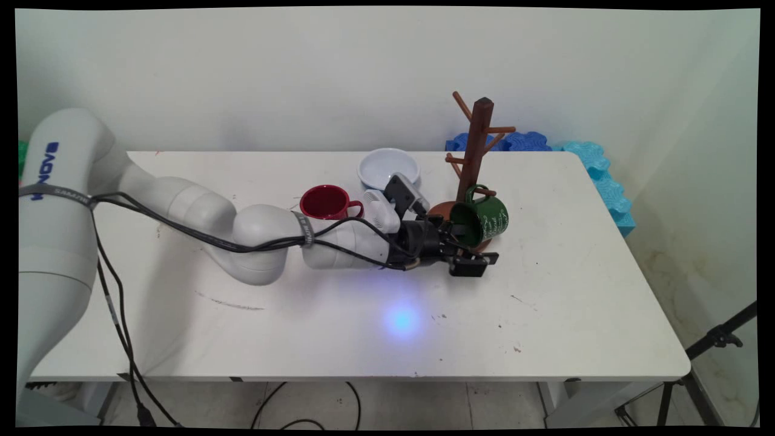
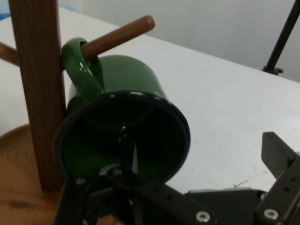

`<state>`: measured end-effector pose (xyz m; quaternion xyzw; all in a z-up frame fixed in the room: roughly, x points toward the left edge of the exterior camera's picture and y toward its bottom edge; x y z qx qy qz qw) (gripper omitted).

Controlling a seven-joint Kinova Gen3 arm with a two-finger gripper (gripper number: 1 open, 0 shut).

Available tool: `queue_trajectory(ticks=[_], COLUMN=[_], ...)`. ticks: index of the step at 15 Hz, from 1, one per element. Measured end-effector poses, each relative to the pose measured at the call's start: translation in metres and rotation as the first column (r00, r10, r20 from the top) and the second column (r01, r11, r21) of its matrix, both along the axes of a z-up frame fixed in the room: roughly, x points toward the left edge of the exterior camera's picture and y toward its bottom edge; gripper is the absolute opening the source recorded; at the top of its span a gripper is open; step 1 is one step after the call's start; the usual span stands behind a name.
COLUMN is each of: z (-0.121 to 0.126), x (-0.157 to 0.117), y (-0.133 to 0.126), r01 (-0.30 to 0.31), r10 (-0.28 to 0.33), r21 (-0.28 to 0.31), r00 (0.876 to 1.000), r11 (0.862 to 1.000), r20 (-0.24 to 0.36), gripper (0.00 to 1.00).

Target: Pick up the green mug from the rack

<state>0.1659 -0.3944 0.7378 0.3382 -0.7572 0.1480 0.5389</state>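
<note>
The gripper next needs to grab the mug by its dark rim (image 2: 186, 149), so that it can take the green mug off the wooden mug tree (image 2: 40, 89).
A dark green enamel mug (image 1: 484, 218) hangs by its handle (image 2: 80, 70) on a low peg (image 2: 119, 33) of the brown wooden mug tree (image 1: 475, 145). Its mouth is tipped down toward the hand. My gripper (image 1: 465, 249) is open, right at the mug, low over the tree's round base (image 1: 437, 212). In the hand view the mug (image 2: 124, 136) fills the middle. One finger (image 2: 125, 157) rises in front of its dark mouth, and the other finger (image 2: 279, 157) stands well off to the right over bare table. I cannot tell if the near finger touches the rim.
A red mug (image 1: 325, 201) stands left of the gripper, behind the arm's wrist. Behind that is a white bowl (image 1: 387, 168). Blue foam mats (image 1: 596, 172) lie at the table's far right corner. A black tripod (image 1: 717, 336) stands off the right edge.
</note>
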Motion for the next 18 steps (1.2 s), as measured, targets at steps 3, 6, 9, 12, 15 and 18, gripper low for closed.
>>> queue_trajectory(ticks=[3, 6, 9, 12, 15, 18], z=[-0.006, -0.01, -0.013, -0.015, -0.017, -0.018], x=[-0.006, -0.011, -0.016, -0.02, -0.024, -0.027], y=[-0.006, -0.013, -0.018, -0.022, -0.025, -0.028], r01=[-0.004, -0.011, -0.015, -0.017, -0.016, -0.02], r10=[0.004, 0.011, 0.015, 0.016, 0.016, 0.019], r21=[-0.016, -0.03, -0.041, -0.049, -0.057, -0.063], r00=[1.0, 1.0, 1.0, 1.0, 1.0, 1.0], r11=[1.0, 0.999, 0.999, 0.999, 0.998, 0.998], r20=[-0.002, -0.002, -0.004, -0.006, -0.007, -0.008], gripper=[1.0, 1.0, 1.0, 1.0, 1.0, 1.0])
